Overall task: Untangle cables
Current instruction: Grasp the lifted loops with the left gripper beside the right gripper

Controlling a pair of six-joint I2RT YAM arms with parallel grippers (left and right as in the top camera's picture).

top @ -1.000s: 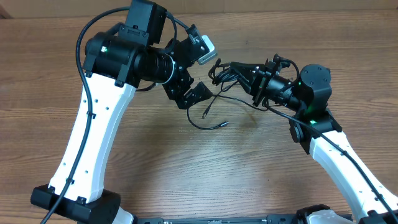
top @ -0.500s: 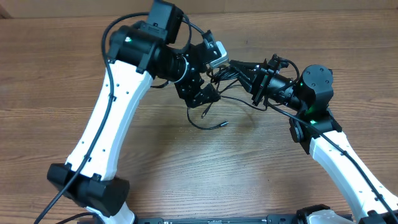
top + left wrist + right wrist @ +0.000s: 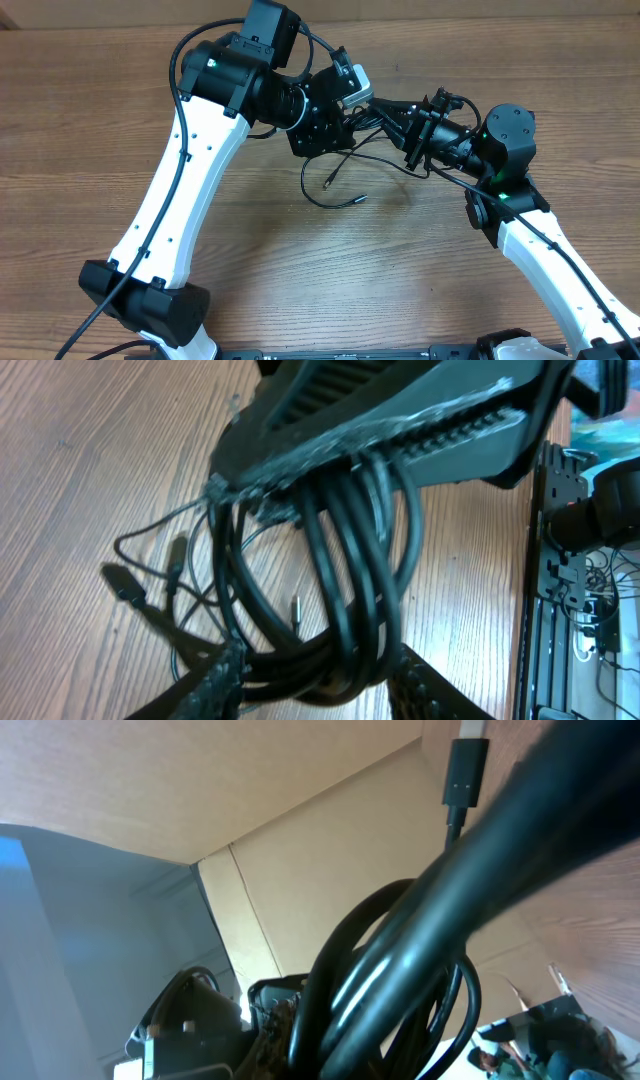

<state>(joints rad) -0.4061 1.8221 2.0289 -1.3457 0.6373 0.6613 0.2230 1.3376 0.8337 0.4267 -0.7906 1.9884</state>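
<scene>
The robot's left gripper should next grab the bundle by its lower loops to take it over for untangling, and the right gripper, which now holds the top of the bundle, will then let go.
The cables hang as a black bundle above the table between my two grippers. My right gripper is shut on the top of the bundle, and in the left wrist view its taped fingers clamp the loops. My left gripper has come in from the left. Its jaws stand about half open around the lower loops, not yet gripping them. Loose strands trail down onto the wood, ending in small plugs. In the right wrist view thick black loops fill much of the frame.
The wooden table lies under both arms. The left arm's white link slants across the left side and the right arm's white link rises from the lower right. A black rail runs along the table edge.
My left arm swung right and down to the bundle, and its jaws narrowed from wide open to about half open around the lower loops. The right gripper and the bundle stayed put.
</scene>
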